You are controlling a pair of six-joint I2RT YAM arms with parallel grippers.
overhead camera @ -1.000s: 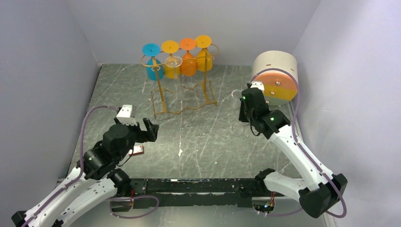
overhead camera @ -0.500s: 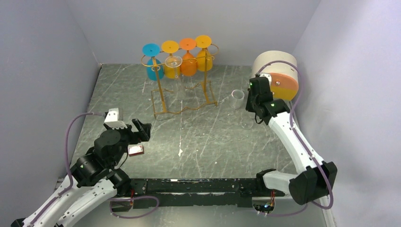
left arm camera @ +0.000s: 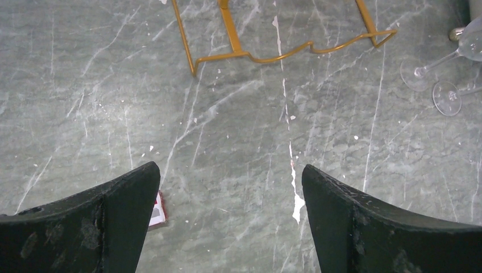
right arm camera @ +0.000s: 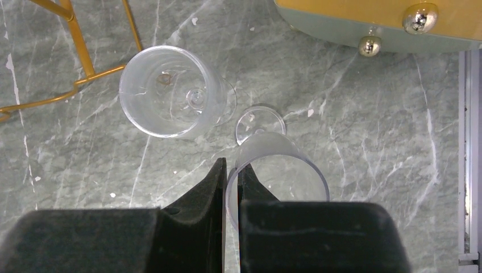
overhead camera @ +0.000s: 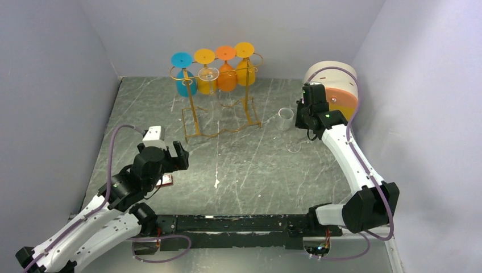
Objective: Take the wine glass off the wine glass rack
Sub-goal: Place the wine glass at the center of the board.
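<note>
The clear wine glass is upright, and its foot (right arm camera: 260, 122) is low over flat table beside the second glass. It is ready to be released, so my right gripper needs to open its fingers.
The gold wire wine glass rack (overhead camera: 196, 111) stands at the back, its base also in the left wrist view (left arm camera: 256, 56). Blue, yellow and orange glasses (overhead camera: 227, 77) and one clear one (overhead camera: 208, 74) hang upside down from it. My right gripper (right arm camera: 230, 162) (overhead camera: 301, 122) is shut on the rim of a clear wine glass (right arm camera: 278, 170), held upright with its foot (right arm camera: 260, 122) low over the table. A second clear wine glass (right arm camera: 170, 91) (overhead camera: 285, 116) stands just left of it. My left gripper (left arm camera: 230, 170) (overhead camera: 172, 156) is open over bare table, at the near left.
A white drum with an orange front (overhead camera: 335, 94) lies at the back right, close behind my right gripper; its studded face shows in the right wrist view (right arm camera: 375, 17). A small red-and-white tag (left arm camera: 158, 209) lies by my left finger. Grey walls close three sides.
My right arm has carried the clear glass back and to the right, beside the standing glass. My left arm came down a little, still open.
</note>
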